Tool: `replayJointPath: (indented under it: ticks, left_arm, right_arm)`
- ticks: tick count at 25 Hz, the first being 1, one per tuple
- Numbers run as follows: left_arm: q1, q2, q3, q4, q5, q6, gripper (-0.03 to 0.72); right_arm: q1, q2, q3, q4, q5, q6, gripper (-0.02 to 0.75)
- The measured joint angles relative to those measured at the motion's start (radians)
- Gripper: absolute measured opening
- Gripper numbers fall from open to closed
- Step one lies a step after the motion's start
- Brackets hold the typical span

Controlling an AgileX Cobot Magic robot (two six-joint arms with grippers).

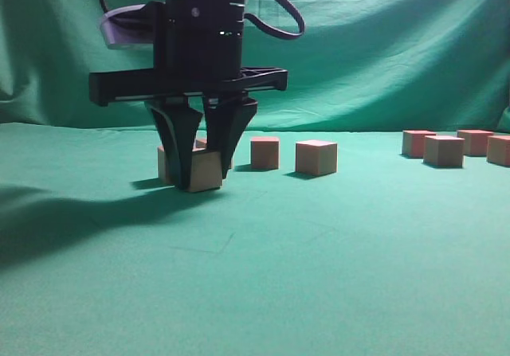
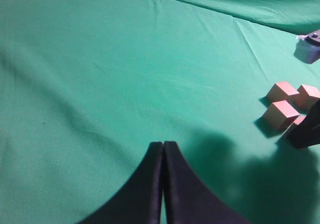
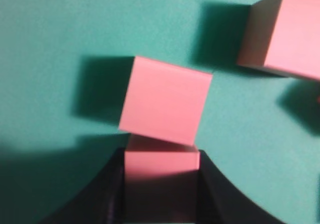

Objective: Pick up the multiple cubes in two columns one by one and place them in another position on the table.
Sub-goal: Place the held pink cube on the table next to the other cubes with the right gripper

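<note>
The held pink cube's lower edge meets the green cloth beneath my right gripper's fingers and the cube would stand there, so it is now time to let go.
My right gripper (image 1: 201, 179) has reached across to the left of the exterior view, down at the green table (image 1: 319, 276). It is shut on a pink cube (image 1: 209, 173), which fills the gap between its jaws (image 3: 161, 184) in the right wrist view (image 3: 161, 165) and seems to rest on the cloth. A second cube (image 3: 165, 99) touches it just ahead, and a third (image 3: 285, 33) lies at the upper right. Two more cubes (image 1: 264, 152) (image 1: 316, 157) stand to the right. My left gripper (image 2: 163, 145) is shut and empty above bare cloth; the exterior view does not show it.
Several cubes (image 1: 444, 150) stand grouped at the far right of the table. In the left wrist view, four cubes (image 2: 281, 115) and the black right gripper (image 2: 310, 131) sit at the right edge, with a pale lilac object (image 2: 310, 48) beyond. A green backdrop (image 1: 382, 53) hangs behind.
</note>
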Motion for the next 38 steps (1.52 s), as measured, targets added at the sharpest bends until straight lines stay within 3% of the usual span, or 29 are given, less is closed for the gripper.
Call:
replayJointPath:
  ticks: [10,13,17,22,29,33,38]
  left_arm:
    - [0.0,0.0,0.0,0.0,0.0,0.0,0.0]
    - [0.0,0.0,0.0,0.0,0.0,0.0,0.0]
    - [0.0,0.0,0.0,0.0,0.0,0.0,0.0]
    - [0.0,0.0,0.0,0.0,0.0,0.0,0.0]
    - [0.0,0.0,0.0,0.0,0.0,0.0,0.0]
    - [0.0,0.0,0.0,0.0,0.0,0.0,0.0]
    - [0.0,0.0,0.0,0.0,0.0,0.0,0.0]
  right_arm:
    - [0.0,0.003,-0.002,0.004,0.0,0.002,0.265]
    - [0.0,0.008,-0.002,0.02,-0.004,0.002,0.424]
    - [0.0,0.008,-0.002,0.024,-0.006,0.002,0.559]
    - [0.0,0.012,-0.033,0.031,0.064,0.002,0.569]
    - [0.0,0.019,-0.224,0.031,0.24,-0.035,0.569]
    - [0.0,0.011,-0.332,0.029,0.259,-0.05,0.569]
    - [0.0,-0.09,-0.351,-0.03,0.27,-0.077,0.569]
